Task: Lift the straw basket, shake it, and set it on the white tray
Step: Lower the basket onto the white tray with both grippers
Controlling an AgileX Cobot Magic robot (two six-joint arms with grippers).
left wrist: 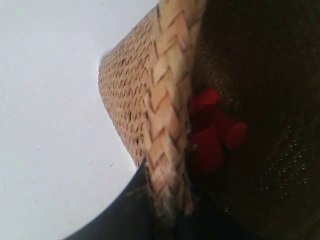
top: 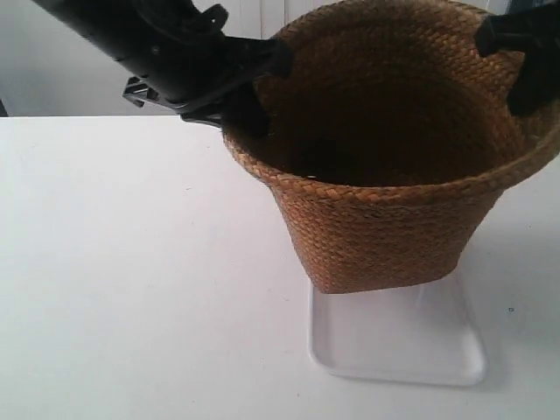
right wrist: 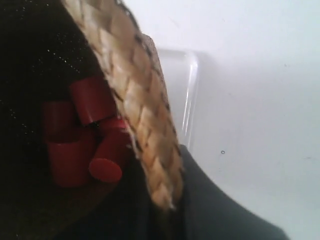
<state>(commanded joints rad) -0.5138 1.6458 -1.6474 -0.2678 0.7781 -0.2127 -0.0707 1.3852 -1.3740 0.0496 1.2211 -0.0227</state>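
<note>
The straw basket's base [top: 367, 280] is hanging tilted above the tray's far end. The robot's right gripper needs to hold on to the basket's rim and lower it about 7 cm until the basket is on the white tray, and only then should it let go.
The brown straw basket [top: 385, 219] hangs tilted, its base just over the far end of the white tray [top: 398, 346]; whether it touches the tray I cannot tell. The arm at the exterior view's left has its gripper [top: 258, 79] clamped on the rim, and the arm at the exterior view's right grips [top: 525, 61] the opposite rim. In the left wrist view my left gripper [left wrist: 170, 215] is shut on the braided rim [left wrist: 172, 100]. My right gripper [right wrist: 167, 205] is likewise shut on the rim [right wrist: 140, 110], with the tray's edge [right wrist: 190, 100] beyond. Red cylinders [right wrist: 80, 140] lie inside the basket.
A white tabletop [top: 131, 280] spreads round the tray. The red cylinders [left wrist: 212, 132] also show in the left wrist view, low in the dark interior. A pale wall [top: 52, 70] stands behind the table.
</note>
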